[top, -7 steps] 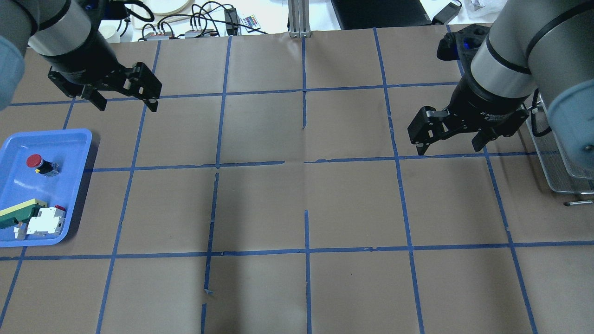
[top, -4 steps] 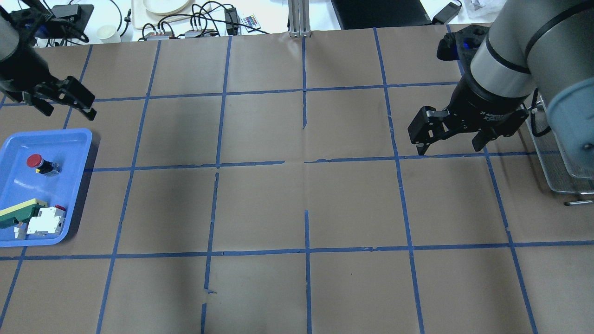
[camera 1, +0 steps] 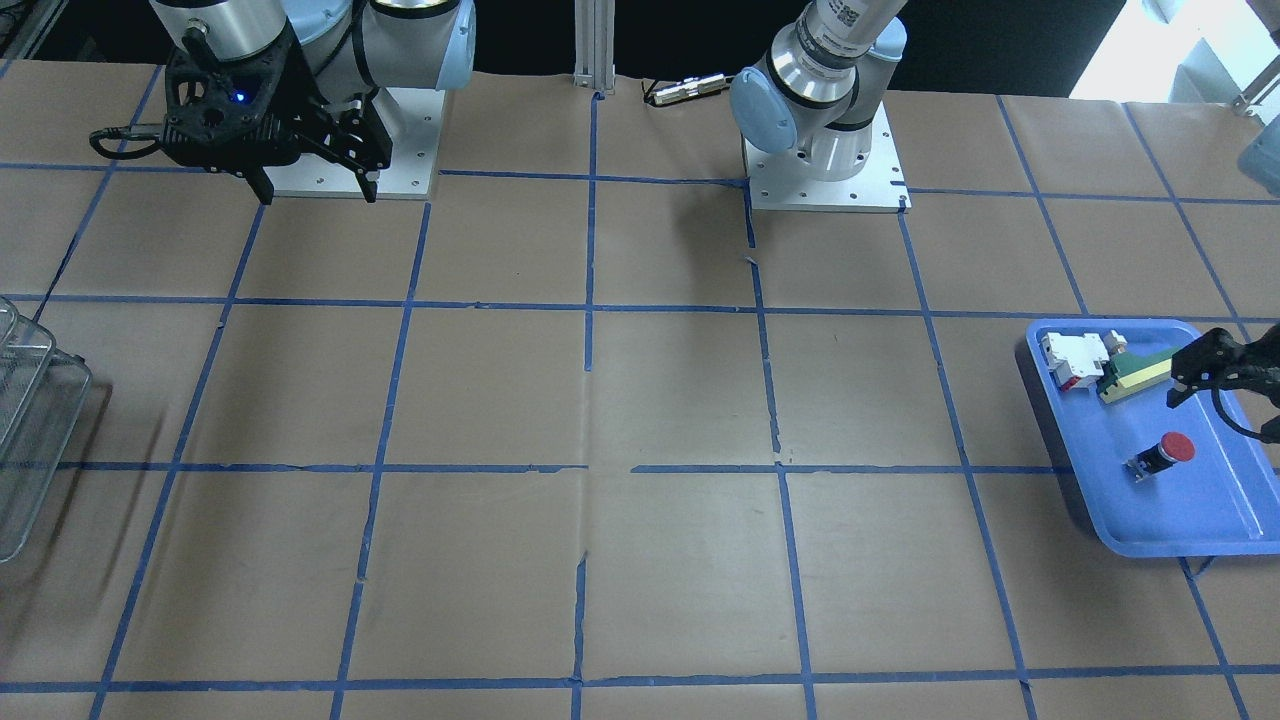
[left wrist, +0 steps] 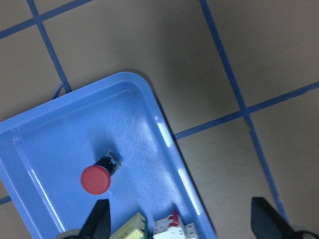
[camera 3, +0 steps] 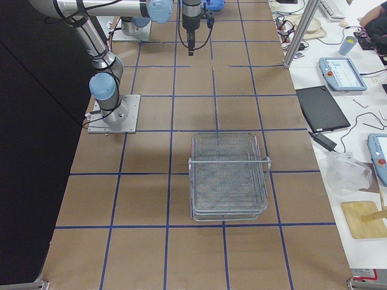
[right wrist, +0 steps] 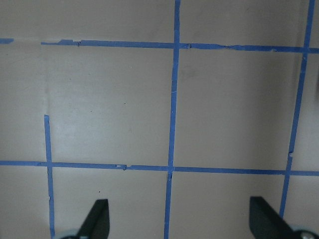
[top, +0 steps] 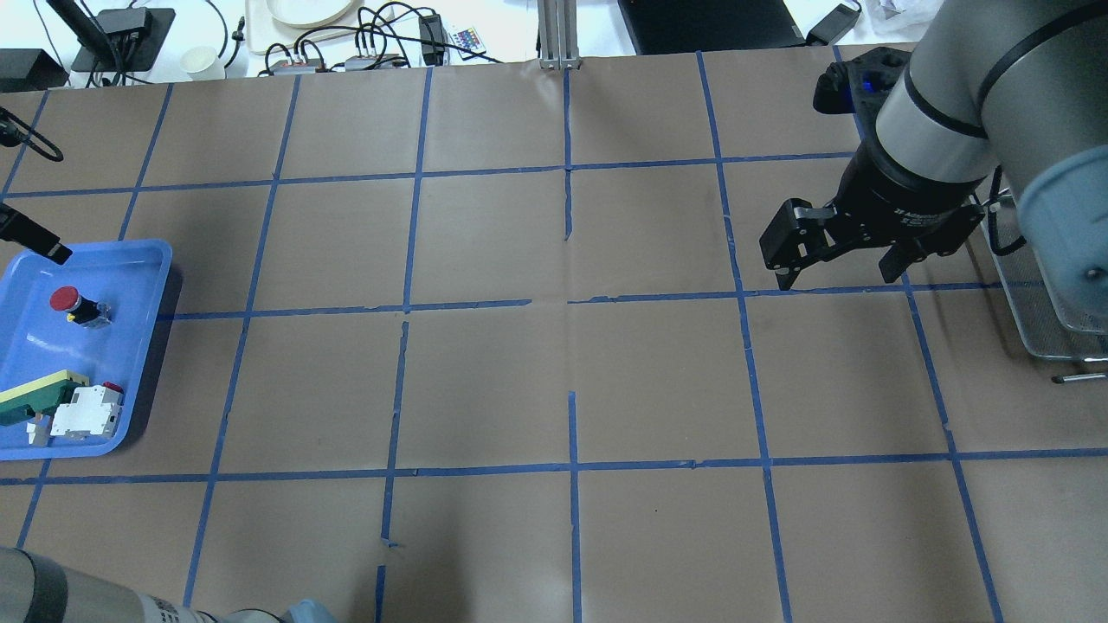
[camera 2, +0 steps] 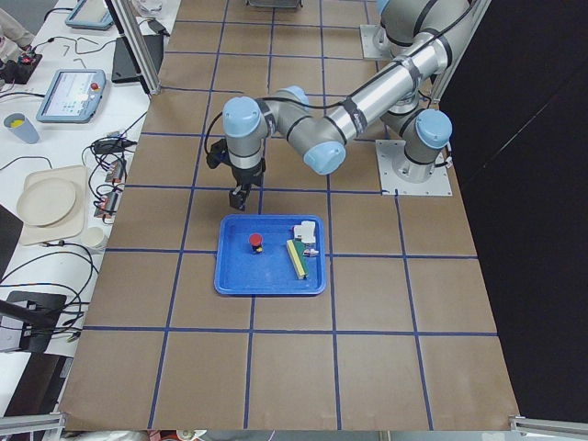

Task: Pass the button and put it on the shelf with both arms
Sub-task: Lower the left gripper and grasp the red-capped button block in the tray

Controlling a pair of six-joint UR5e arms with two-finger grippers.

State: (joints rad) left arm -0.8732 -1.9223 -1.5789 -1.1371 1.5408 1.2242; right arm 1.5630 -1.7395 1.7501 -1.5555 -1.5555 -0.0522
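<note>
The button needs to be passed on for the shelf. My left gripper should next grab the button by its red cap [camera 1: 1177, 445] [left wrist: 95, 179].
The button [top: 74, 305], with a red cap and a black body, stands upright in the blue tray [top: 161, 260]. It also shows in the front view [camera 1: 1165, 455], the left side view [camera 2: 255, 242] and the left wrist view [left wrist: 99, 177]. My left gripper [camera 1: 1220, 418] is open and empty, and hovers above the tray's button end without touching the button. My right gripper [top: 837, 275] is open and empty above the table, next to the wire-mesh shelf [camera 3: 228, 175]. The shelf [top: 1047, 320] is partly hidden by my right arm in the overhead view.
The tray also holds a green-and-yellow wedge piece [top: 35, 396] and a white-and-red block [top: 85, 414] at its near end. Cables and small devices [top: 363, 43] lie beyond the table's far edge. Blue tape lines grid the brown table.
My left arm has swung left and its gripper now sits over the blue tray, mostly out of the overhead view. My right arm has not moved.
</note>
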